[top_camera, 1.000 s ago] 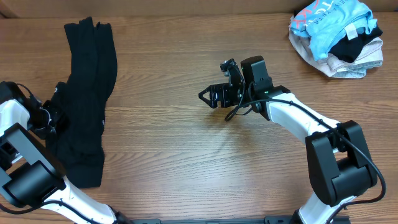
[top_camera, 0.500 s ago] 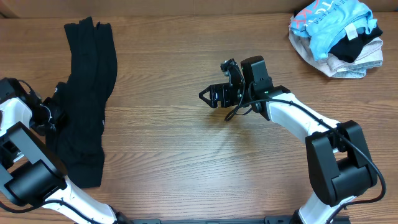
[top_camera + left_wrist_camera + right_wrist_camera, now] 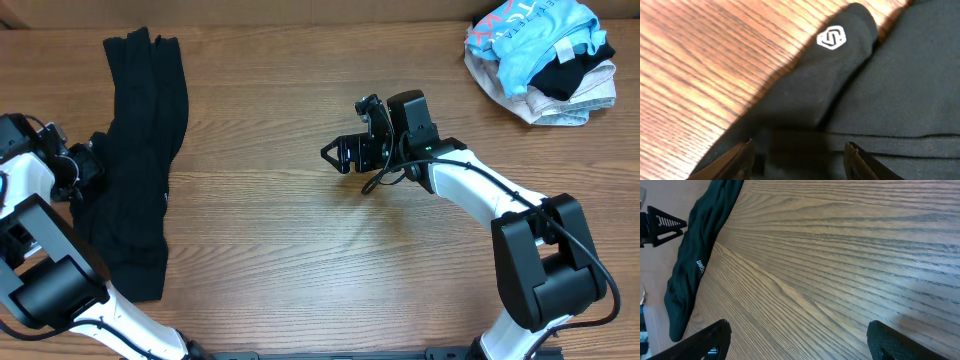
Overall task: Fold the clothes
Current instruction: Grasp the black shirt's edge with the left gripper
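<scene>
My left gripper grips the black garment's edge (image 3: 96, 170) (image 3: 798, 146) near the white logo next, which leaves the rest free to spread for folding.
A long black garment (image 3: 135, 160) lies folded lengthwise along the left side of the table. In the left wrist view it fills the right and lower part of the frame (image 3: 900, 100), with a white logo (image 3: 831, 38) on a raised fold and bare wood at upper left. My left gripper (image 3: 88, 165) is at the garment's left edge; its jaws (image 3: 799, 159) are open over the black cloth. My right gripper (image 3: 338, 153) hovers open and empty over bare wood at the table's middle; its fingers (image 3: 800, 342) frame only wood. The garment shows far left in the right wrist view (image 3: 700, 255).
A pile of other clothes (image 3: 545, 55), light blue, black and cream, sits at the back right corner. The wooden table (image 3: 300, 250) is bare between the garment and the pile.
My left gripper has moved a little up the garment's left edge, away from the table's front. The right arm has not moved.
</scene>
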`<state>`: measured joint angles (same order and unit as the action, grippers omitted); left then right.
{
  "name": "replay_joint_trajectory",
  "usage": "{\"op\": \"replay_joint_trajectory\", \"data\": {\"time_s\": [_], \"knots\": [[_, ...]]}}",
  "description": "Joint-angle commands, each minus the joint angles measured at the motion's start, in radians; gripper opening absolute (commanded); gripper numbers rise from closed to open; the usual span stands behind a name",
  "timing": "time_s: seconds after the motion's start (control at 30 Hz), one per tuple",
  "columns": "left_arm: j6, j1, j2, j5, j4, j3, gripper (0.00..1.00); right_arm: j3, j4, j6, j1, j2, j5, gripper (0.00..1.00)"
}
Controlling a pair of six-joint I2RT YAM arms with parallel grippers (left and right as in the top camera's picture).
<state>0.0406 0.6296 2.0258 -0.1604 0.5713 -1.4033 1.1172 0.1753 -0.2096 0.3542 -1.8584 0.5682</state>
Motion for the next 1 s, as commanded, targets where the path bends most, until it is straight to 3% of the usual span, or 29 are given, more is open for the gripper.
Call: {"op": "replay_joint_trajectory", "data": {"time_s": [0.0,0.37,0.5,0.7,0.97], "knots": [[-0.042,-0.016,0.016,0.004,0.000,-0.018,0.59,0.021,-0.001,-0.001,0.000,0.003,-0.011,0.91],[-0.042,-0.028,0.016,0.015,0.027,0.001,0.37,0.021,0.013,0.000,0.000,0.003,-0.010,0.91],[-0.041,-0.028,0.016,0.066,0.035,0.002,0.36,0.021,0.013,0.000,0.000,0.003,-0.010,0.91],[-0.041,-0.028,0.016,0.090,0.029,0.002,0.45,0.021,0.014,0.000,0.000,0.003,-0.010,0.91],[-0.042,-0.028,0.037,0.091,0.020,0.003,0.45,0.021,0.014,0.000,0.000,0.003,-0.011,0.91]]}}
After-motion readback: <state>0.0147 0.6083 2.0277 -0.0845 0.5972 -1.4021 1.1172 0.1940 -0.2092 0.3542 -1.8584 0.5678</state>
